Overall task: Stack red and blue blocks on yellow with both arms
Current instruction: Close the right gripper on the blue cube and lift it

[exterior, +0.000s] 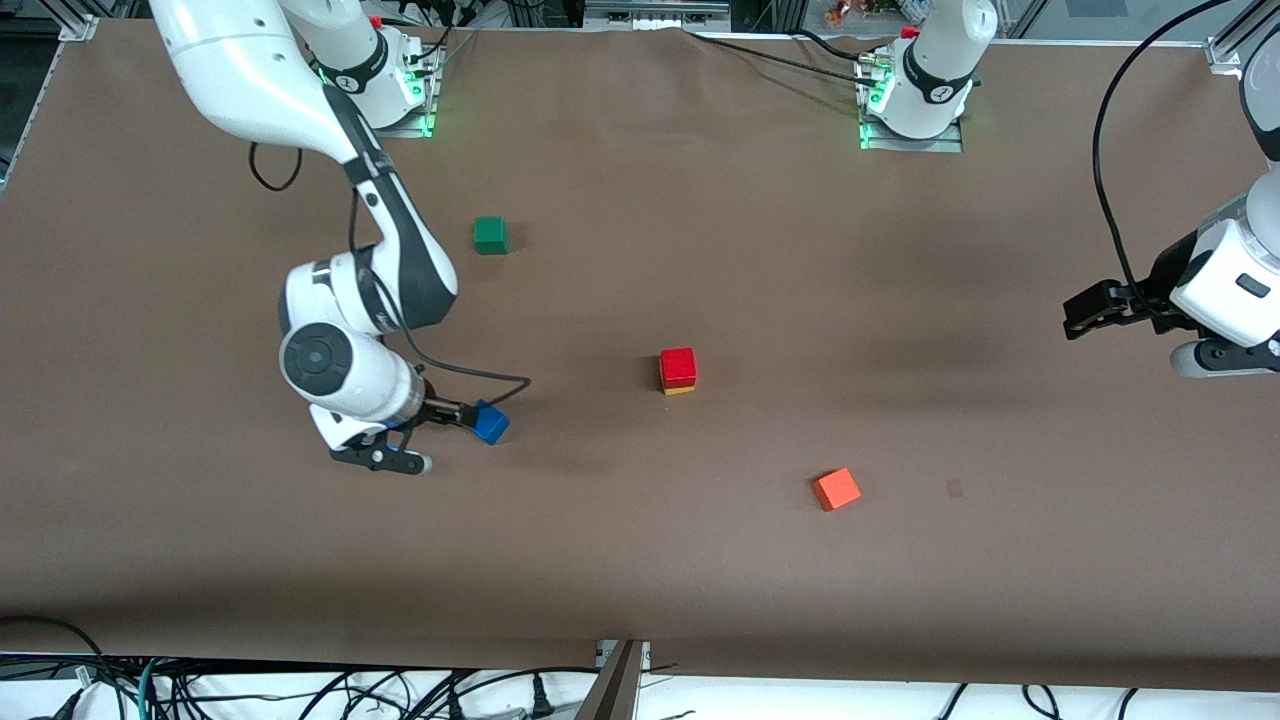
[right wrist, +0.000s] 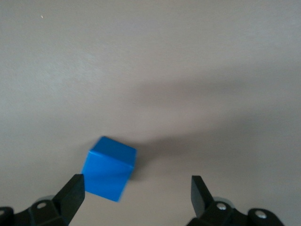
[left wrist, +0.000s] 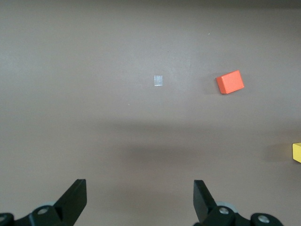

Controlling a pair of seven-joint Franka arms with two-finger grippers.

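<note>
My right gripper grabs the blue block (exterior: 491,424) by its opposite sides next, so it is ready for stacking onto the red block (exterior: 677,365).
The red block (exterior: 677,365) sits on top of the yellow cube (exterior: 678,389) in the middle of the table. The blue block (exterior: 491,424) rests on the table toward the right arm's end. My right gripper (exterior: 468,413) is low beside it and open. In the right wrist view the blue block (right wrist: 109,168) lies close to one fingertip (right wrist: 74,192), partly between the jaws of the right gripper (right wrist: 137,193), with nothing gripped. My left gripper (exterior: 1080,314) hangs open and empty over the left arm's end of the table. The left wrist view shows the left gripper (left wrist: 140,197) over bare table and the yellow cube (left wrist: 297,152) at the frame's edge.
A green cube (exterior: 490,235) stands near the right arm's base. An orange cube (exterior: 836,489) lies nearer the front camera than the stack, also seen as the orange cube (left wrist: 230,82) in the left wrist view. A small pale mark (left wrist: 159,80) is on the brown table (exterior: 640,560).
</note>
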